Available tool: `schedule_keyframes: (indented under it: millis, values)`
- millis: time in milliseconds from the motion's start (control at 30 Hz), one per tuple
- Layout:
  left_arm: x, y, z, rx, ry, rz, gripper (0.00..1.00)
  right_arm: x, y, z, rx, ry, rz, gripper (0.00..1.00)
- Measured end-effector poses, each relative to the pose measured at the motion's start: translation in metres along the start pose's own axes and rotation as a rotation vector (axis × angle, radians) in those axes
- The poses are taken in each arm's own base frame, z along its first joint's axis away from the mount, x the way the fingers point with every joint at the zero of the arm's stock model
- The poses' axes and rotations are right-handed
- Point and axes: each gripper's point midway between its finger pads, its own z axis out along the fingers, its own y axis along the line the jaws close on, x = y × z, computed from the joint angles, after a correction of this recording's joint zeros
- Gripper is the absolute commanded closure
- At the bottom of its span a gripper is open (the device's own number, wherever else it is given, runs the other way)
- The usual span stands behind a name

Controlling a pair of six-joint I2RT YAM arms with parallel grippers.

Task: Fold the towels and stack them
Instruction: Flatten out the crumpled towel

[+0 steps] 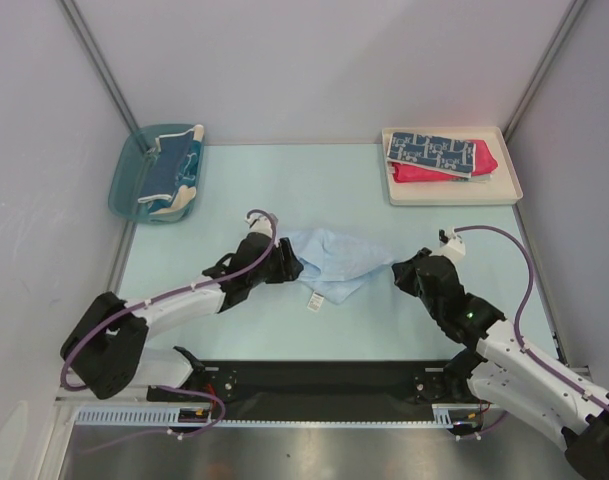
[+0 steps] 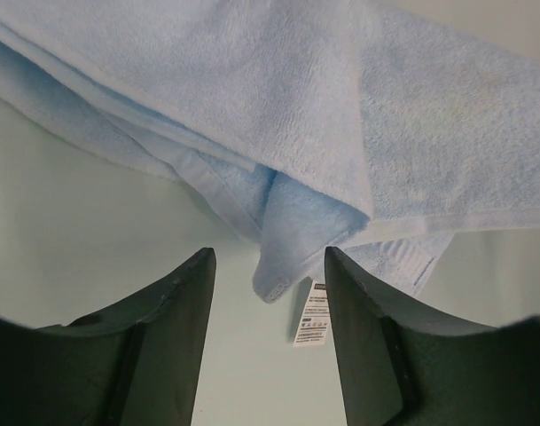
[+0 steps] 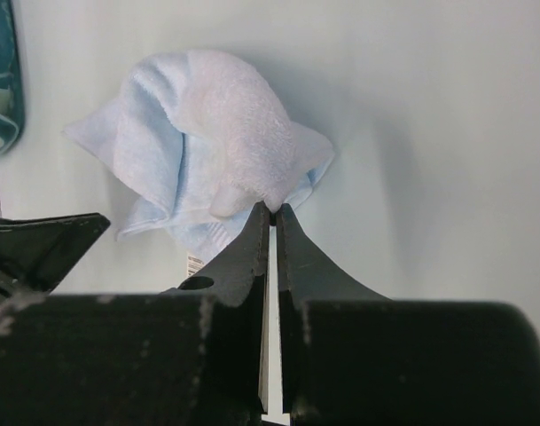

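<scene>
I need my left gripper to grab the light-blue towel next by its free corner (image 1: 303, 277) (image 2: 275, 284), opposite the corner my right gripper holds, to spread and fold the towel.
A plain light-blue terry towel (image 1: 334, 255) lies crumpled mid-table, its white label (image 1: 315, 301) at the front. My left gripper (image 1: 289, 264) is open at its left edge; in the left wrist view a hanging towel corner (image 2: 283, 257) sits just ahead of the gap between the fingers (image 2: 176, 311). My right gripper (image 1: 401, 272) is shut on the towel's right corner (image 3: 252, 133), pinched at the fingertips. A navy patterned towel (image 1: 432, 151) lies on a red towel (image 1: 439, 170) in the cream tray. A dark-blue towel (image 1: 164, 170) and a beige one (image 1: 189, 165) lie in the blue bin.
The cream tray (image 1: 509, 185) stands at the back right. The translucent blue bin (image 1: 124, 185) stands at the back left, against the left wall. Grey walls enclose the pale table (image 1: 284, 190) on three sides.
</scene>
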Motion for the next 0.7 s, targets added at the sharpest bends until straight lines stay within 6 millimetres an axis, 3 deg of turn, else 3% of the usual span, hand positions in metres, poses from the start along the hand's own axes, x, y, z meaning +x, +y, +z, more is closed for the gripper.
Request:
schedule_keyframes:
  millis: [167, 433, 700]
  values:
    - [-0.014, -0.008, -0.013, 0.020, -0.062, 0.059, 0.44, 0.002, 0.000, 0.001, 0.000, 0.008, 0.000, 1.00]
    - [0.010, -0.003, -0.013, -0.014, 0.005, 0.206, 0.46, 0.003, 0.001, 0.003, -0.002, 0.016, 0.000, 1.00]
    - [0.013, -0.002, -0.013, -0.006, 0.018, 0.288, 0.47, 0.002, -0.002, 0.004, 0.006, 0.012, 0.006, 1.00]
